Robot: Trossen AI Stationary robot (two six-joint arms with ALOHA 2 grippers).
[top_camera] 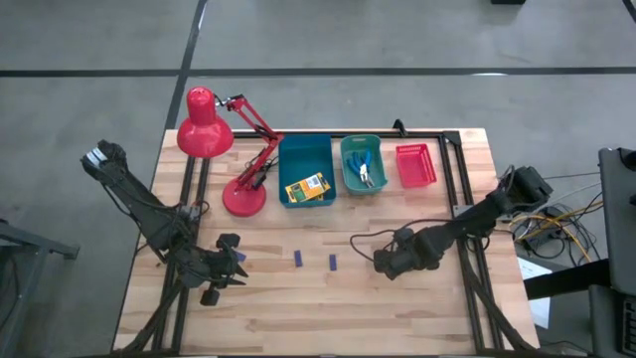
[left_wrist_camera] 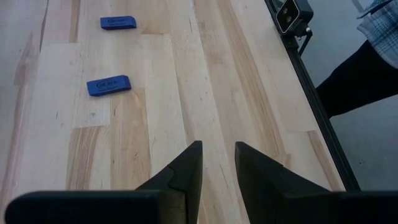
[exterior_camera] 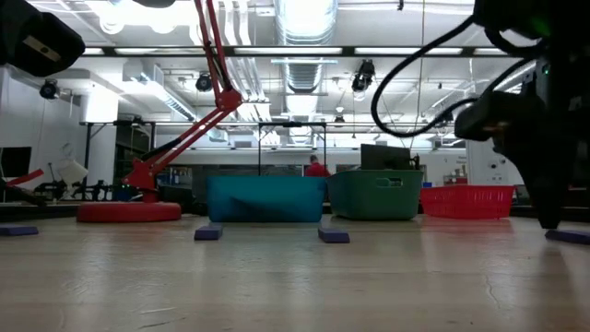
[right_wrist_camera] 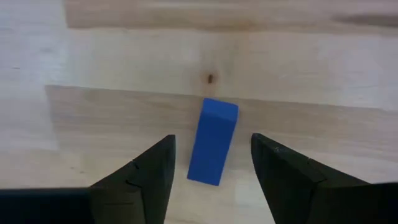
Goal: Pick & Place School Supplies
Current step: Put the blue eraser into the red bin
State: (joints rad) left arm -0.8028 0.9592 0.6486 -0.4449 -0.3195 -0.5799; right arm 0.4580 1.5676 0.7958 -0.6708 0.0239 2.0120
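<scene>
My right gripper should take the blue eraser block by its long sides next. Then I will put it into the red basket (top_camera: 415, 166).
Several small blue-purple eraser blocks lie flat on the wooden table. My right gripper (top_camera: 384, 263) points down over one of them (right_wrist_camera: 212, 149). It is open, one finger on either side of the block's long sides, and touches nothing. The arm hides this block in the high view. Two more erasers (top_camera: 297, 259) (top_camera: 333, 262) lie at mid-table, and another (top_camera: 239, 257) lies beside my left gripper (top_camera: 229, 272). That gripper hovers at the near left with a narrow gap (left_wrist_camera: 217, 163) and nothing in it. A yellow-and-green crayon box (top_camera: 306, 188) lies in the blue bin, and blue-handled pliers (top_camera: 364, 171) in the teal bin.
Along the far edge stand a red desk lamp (top_camera: 214, 134), a blue bin (top_camera: 304, 151), a teal bin (top_camera: 345, 167) and a red basket (top_camera: 415, 165). A black rail frame (top_camera: 459, 169) runs along the table's sides. Bare wood lies toward the near edge.
</scene>
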